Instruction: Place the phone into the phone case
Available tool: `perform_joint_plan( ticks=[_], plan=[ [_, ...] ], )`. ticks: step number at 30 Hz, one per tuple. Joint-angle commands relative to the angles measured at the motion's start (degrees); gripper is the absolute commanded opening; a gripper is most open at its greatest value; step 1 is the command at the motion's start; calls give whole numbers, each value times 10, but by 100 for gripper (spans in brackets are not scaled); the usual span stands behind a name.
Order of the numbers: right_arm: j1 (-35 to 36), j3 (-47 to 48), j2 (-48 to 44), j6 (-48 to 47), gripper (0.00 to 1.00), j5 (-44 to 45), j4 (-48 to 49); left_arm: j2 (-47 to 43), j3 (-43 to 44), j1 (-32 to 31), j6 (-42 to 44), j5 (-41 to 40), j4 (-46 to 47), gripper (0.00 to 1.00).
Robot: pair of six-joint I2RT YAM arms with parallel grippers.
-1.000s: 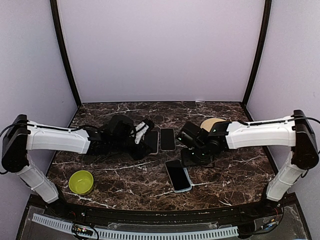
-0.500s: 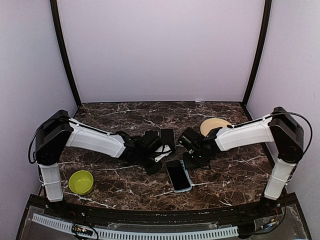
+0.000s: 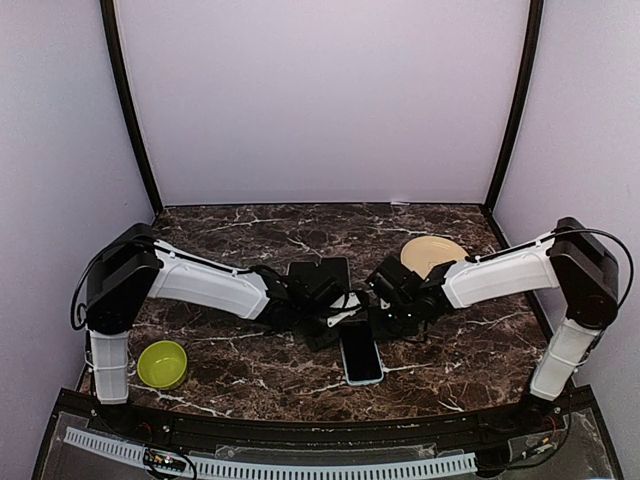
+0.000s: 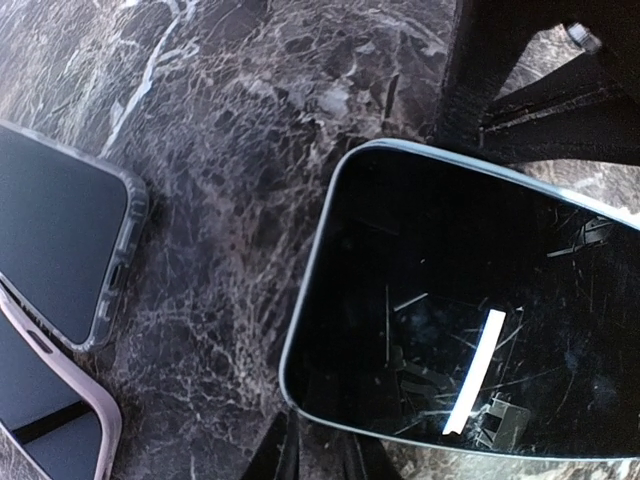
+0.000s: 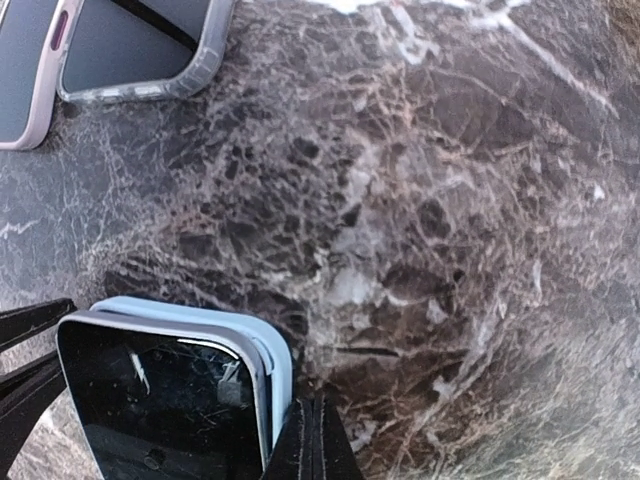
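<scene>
My right gripper, shut beside the phone, will reopen, then close on the case's long sides.
The phone (image 3: 361,355), its black screen up, lies flat on the marble at front centre, on a light-blue phone case (image 5: 277,372). In the right wrist view its silver rim sits slightly offset inside the case's lip. My left gripper (image 3: 338,322) is at the phone's far-left corner. In its wrist view the left gripper (image 4: 325,455) has its fingers a narrow gap apart, the tips hidden under the phone (image 4: 480,300). My right gripper (image 3: 383,322) is at the far-right corner. In its own view the right gripper (image 5: 318,440) is shut, tips beside the case's corner and holding nothing.
Two other cased phones lie side by side behind the grippers, one clear-rimmed (image 5: 140,45) and one pink-rimmed (image 5: 25,60). A tan plate (image 3: 432,250) sits at back right. A green bowl (image 3: 163,363) stands at front left. Both forearms stretch low across the table.
Both arms have swung inward and down to the phone's far end, the left coming from the two cased phones. Both grippers have closed from open. The phone now lies straighter.
</scene>
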Motion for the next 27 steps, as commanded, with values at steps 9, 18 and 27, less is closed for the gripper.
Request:
perform_joint_plan(
  ticks=[9, 18, 27],
  plan=[
    [-3, 67, -51, -20, 24, 112, -157, -30, 4, -10, 2, -38, -59, 29],
    [131, 123, -32, 23, 20, 128, -167, -181, -73, 108, -84, 34, -58, 61],
    [191, 227, 85, 80, 20, 138, -249, -263, -140, 166, -83, 56, -16, 74]
  ],
)
